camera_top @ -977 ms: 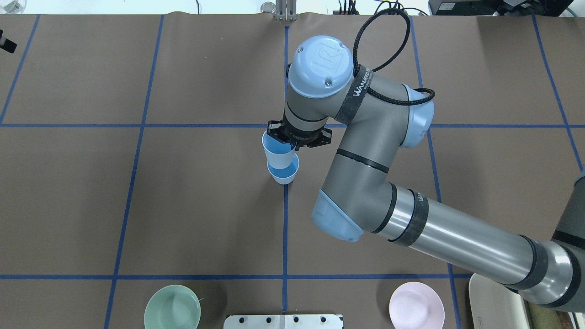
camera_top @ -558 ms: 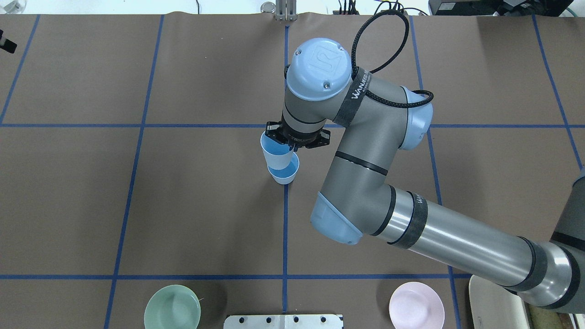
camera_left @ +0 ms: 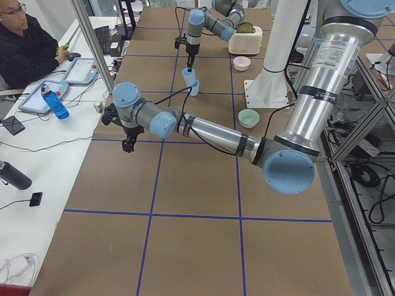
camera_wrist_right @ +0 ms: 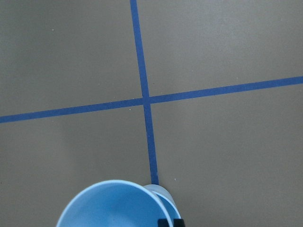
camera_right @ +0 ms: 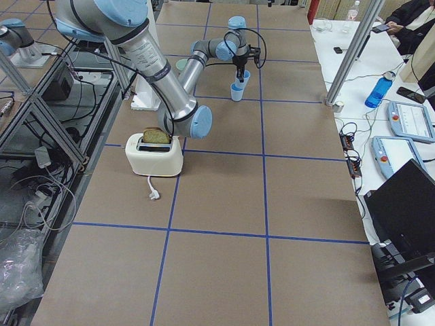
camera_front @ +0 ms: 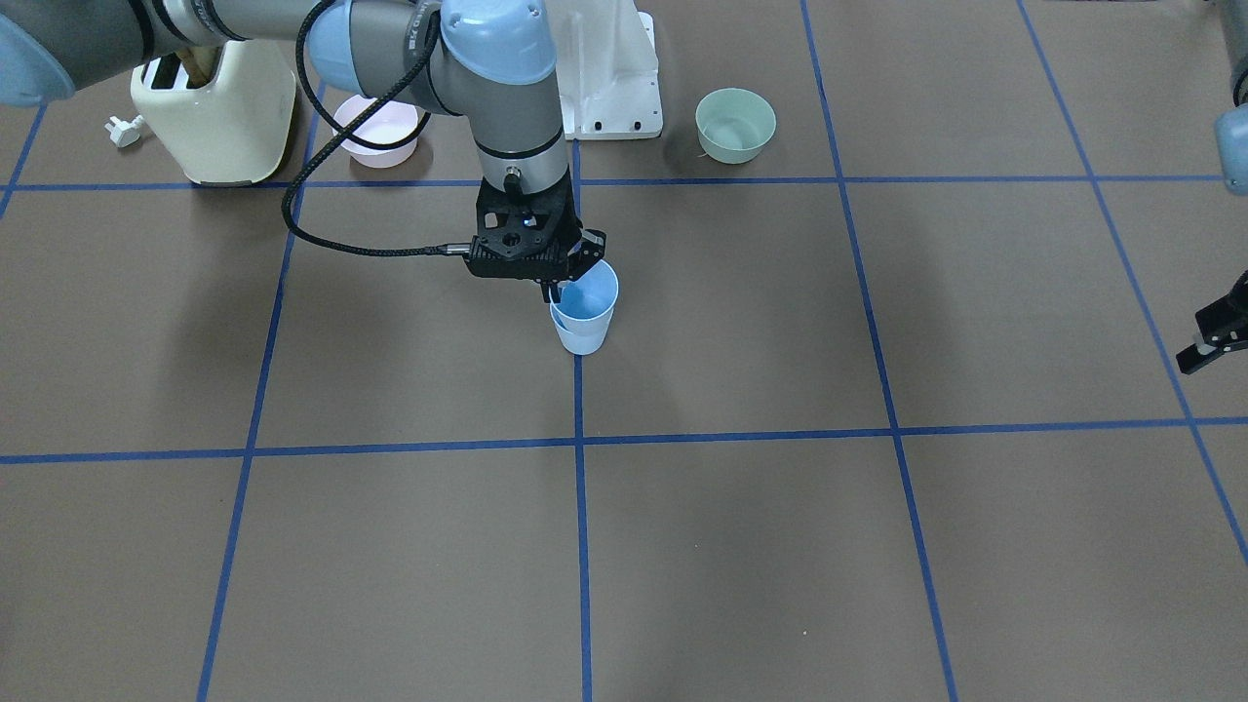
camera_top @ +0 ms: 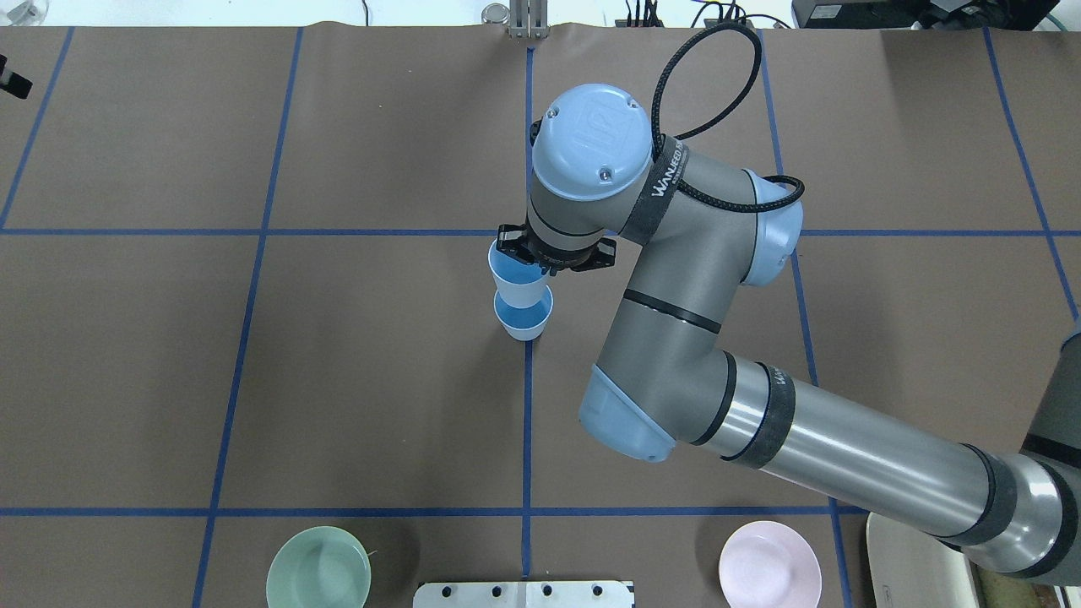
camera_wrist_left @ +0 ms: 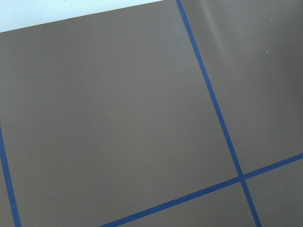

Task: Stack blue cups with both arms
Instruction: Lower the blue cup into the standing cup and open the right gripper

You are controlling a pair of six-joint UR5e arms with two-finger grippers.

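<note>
The lower cup's rim (camera_front: 558, 322) is around the upper cup's lower part (camera_front: 592, 324), so the upper cup would settle inside, and my right gripper needs to release the upper cup.
Two pale blue cups are at the table's middle, on the blue centre line. The lower cup (camera_top: 524, 321) (camera_front: 582, 338) stands upright on the table. My right gripper (camera_top: 540, 267) (camera_front: 556, 289) is shut on the rim of the upper cup (camera_top: 515, 279) (camera_front: 590, 291). It holds that cup slightly tilted, with its base at or just inside the lower cup's mouth. The right wrist view shows the upper cup (camera_wrist_right: 111, 205) with the lower cup's rim (camera_wrist_right: 164, 195) behind it. My left gripper (camera_front: 1214, 336) (camera_left: 128, 142) hangs far off to the side; I cannot tell whether it is open.
A mint-green bowl (camera_top: 318, 567) and a pink bowl (camera_top: 769, 564) sit near the robot's white base (camera_top: 524, 594). A cream toaster (camera_front: 214, 97) with its plug (camera_front: 122, 130) stands beside the pink bowl. The left wrist view shows only brown table, blue tape and a white surface beyond the table's edge.
My right gripper has hardly moved with the held cup, which still sits over the standing cup. The standing cup has not moved.
</note>
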